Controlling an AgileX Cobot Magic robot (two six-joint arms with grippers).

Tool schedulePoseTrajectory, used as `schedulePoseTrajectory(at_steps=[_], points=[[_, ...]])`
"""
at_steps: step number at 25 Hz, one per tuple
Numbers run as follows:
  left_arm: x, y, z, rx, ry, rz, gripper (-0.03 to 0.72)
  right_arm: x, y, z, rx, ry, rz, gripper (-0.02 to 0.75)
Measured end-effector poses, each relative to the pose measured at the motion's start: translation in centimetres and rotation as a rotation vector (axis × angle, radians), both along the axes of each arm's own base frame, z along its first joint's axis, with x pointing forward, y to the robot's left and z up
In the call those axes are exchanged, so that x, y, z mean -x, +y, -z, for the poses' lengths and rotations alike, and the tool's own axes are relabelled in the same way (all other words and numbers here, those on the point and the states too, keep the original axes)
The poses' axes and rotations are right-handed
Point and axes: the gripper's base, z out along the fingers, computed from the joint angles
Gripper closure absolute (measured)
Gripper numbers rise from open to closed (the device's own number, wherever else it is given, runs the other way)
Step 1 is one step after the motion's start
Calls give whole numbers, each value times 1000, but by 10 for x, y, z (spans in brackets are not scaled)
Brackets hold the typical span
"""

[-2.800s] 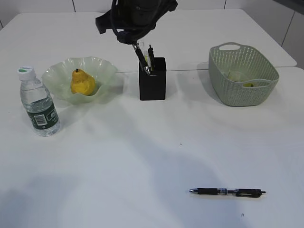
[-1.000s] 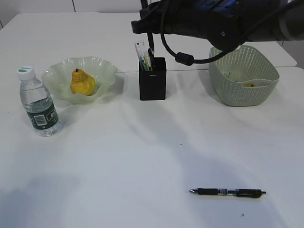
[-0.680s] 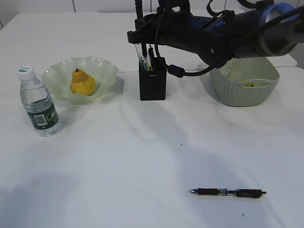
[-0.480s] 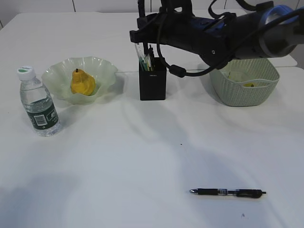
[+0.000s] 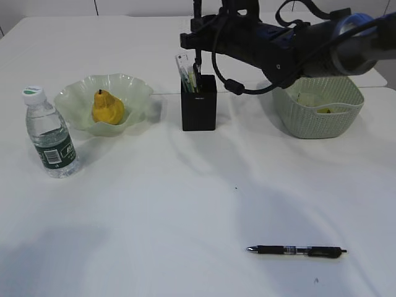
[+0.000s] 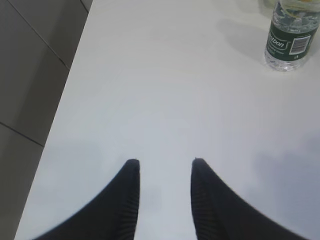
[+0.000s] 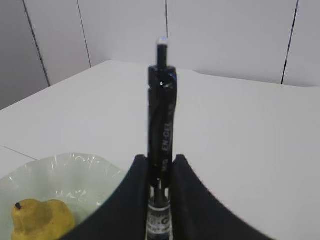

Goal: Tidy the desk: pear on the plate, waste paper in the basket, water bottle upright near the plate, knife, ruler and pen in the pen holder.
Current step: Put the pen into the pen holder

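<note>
My right gripper brings the pen down into the black holder and only then releases it, since the upright pen's lower end (image 5: 198, 60) is above the holder's opening.
My right gripper (image 5: 197, 42) hangs over the black pen holder (image 5: 198, 108), shut on a black pen (image 7: 161, 115) held upright between the fingers (image 7: 140, 190). A white ruler (image 5: 184, 67) sticks out of the holder; I cannot make out the knife there. A second black pen (image 5: 297, 250) lies flat near the table's front edge. The yellow pear (image 5: 107, 108) sits on the pale green plate (image 5: 133, 90). Left of the plate the water bottle (image 5: 51, 133) stands upright. Pale waste paper (image 5: 306, 99) lies in the basket (image 5: 318, 120). My left gripper (image 6: 162, 162) is open and holds nothing.
The left wrist view shows the table's left edge (image 6: 65, 100), the floor beyond it, and the bottle (image 6: 292, 35) at the top right. The right arm's dark body (image 5: 291, 46) spans the space between holder and basket.
The right arm has reached across over the pen holder with the pen. In the last half second it shifted right at the same height. The left gripper and the table pen stayed put.
</note>
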Motion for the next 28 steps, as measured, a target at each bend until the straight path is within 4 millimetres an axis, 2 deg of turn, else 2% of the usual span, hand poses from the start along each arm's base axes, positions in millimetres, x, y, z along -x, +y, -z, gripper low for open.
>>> schedulePoseTrajectory(at_steps=[7,12,23,28], points=[[0,0,0,0,-6,2,449,-15,6,5,2,-17,1,646],[-1,0,-1,0,-10,4,449,-24,8,21,48,21,7,646],[-2,-1,-2,-1,-30,13,449,-33,-7,38,79,62,41,646],[-3,-1,-3,-1,-40,17,449,-34,-7,48,87,84,42,646]])
